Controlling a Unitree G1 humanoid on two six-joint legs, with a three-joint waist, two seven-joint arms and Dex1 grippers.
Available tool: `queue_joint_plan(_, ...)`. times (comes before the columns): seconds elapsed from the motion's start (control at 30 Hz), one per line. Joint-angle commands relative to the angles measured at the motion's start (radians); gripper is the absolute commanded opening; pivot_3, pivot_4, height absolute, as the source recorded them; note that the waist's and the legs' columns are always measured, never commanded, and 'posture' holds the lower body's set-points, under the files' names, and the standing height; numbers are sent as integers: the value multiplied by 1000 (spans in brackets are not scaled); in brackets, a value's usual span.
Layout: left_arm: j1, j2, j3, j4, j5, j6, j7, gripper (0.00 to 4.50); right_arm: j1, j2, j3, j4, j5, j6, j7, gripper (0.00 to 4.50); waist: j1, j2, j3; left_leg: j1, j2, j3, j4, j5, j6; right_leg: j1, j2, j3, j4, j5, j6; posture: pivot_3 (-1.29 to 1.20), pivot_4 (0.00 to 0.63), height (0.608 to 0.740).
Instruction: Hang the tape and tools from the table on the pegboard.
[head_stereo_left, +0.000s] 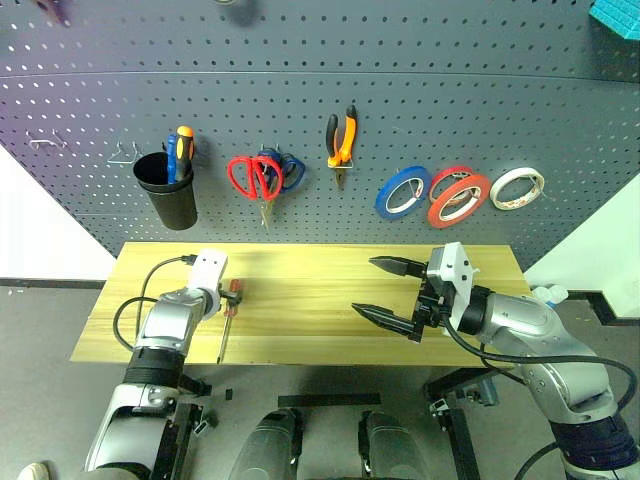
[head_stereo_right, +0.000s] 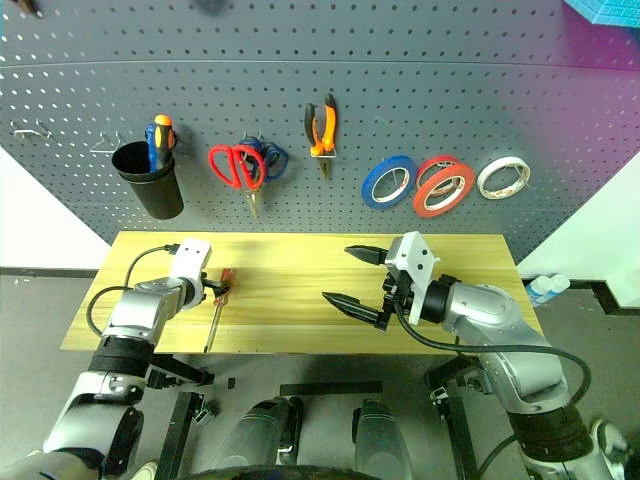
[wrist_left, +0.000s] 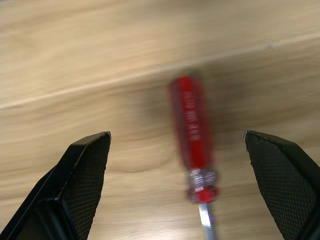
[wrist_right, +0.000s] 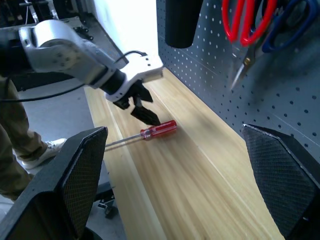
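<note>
I should lower my left gripper before I close it on the red screwdriver handle (wrist_left: 191, 130). My fingers are above the handle, so they would miss the handle if I closed now.
A slim red-handled screwdriver (wrist_left: 192, 135) lies on the light wood table (head_stereo_left: 300, 300) near its left end. My left gripper (wrist_left: 176, 135) hovers just above it, open, with one finger on each side of the handle; the right wrist view also shows this left gripper (wrist_right: 142, 107) over the screwdriver (wrist_right: 159, 129). My right gripper (head_stereo_left: 364, 285) is held open and empty above the middle right of the table. On the pegboard (head_stereo_left: 400, 90) hang the red scissors (head_stereo_left: 263, 185), the pliers (head_stereo_left: 335, 150) and the large red tape (head_stereo_left: 436, 210).
A black cup (head_stereo_left: 170, 195) on the pegboard holds blue and orange screwdrivers. Blue scissors (head_stereo_left: 292, 170) hang behind the red ones. A blue roll (head_stereo_left: 402, 192), a smaller red roll (head_stereo_left: 450, 176) and a white roll (head_stereo_left: 517, 188) hang at the right. A person's leg (wrist_right: 15, 145) stands beyond the table's left end.
</note>
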Motion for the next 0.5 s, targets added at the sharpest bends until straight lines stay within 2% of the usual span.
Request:
queue_joint_plan(0.03, -43, 11, -16, 61, 30, 36, 34, 4460, 16, 1, -25, -54, 10, -15, -11, 4500, -3, 0, 0, 0, 0, 0, 0, 0, 0, 0, 0, 0, 0, 0, 0, -82, 193, 733)
queue_joint_plan(0.2, -78, 5, -72, 140, 78, 55, 76, 4460, 36, 0, -34, -65, 9, -19, -20, 4500, -2, 0, 0, 0, 0, 0, -1, 0, 0, 0, 0, 0, 0, 0, 0, -93, 189, 733)
queue_joint_plan(0.5, -126, -40, 0, 259, 25, 57, 91, 4460, 50, 1, -33, -74, 13, -23, -24, 4500, -1, -1, 1, 0, 0, 0, -1, 0, 0, -1, -1, 0, -1, 0, 0, -94, 191, 733)
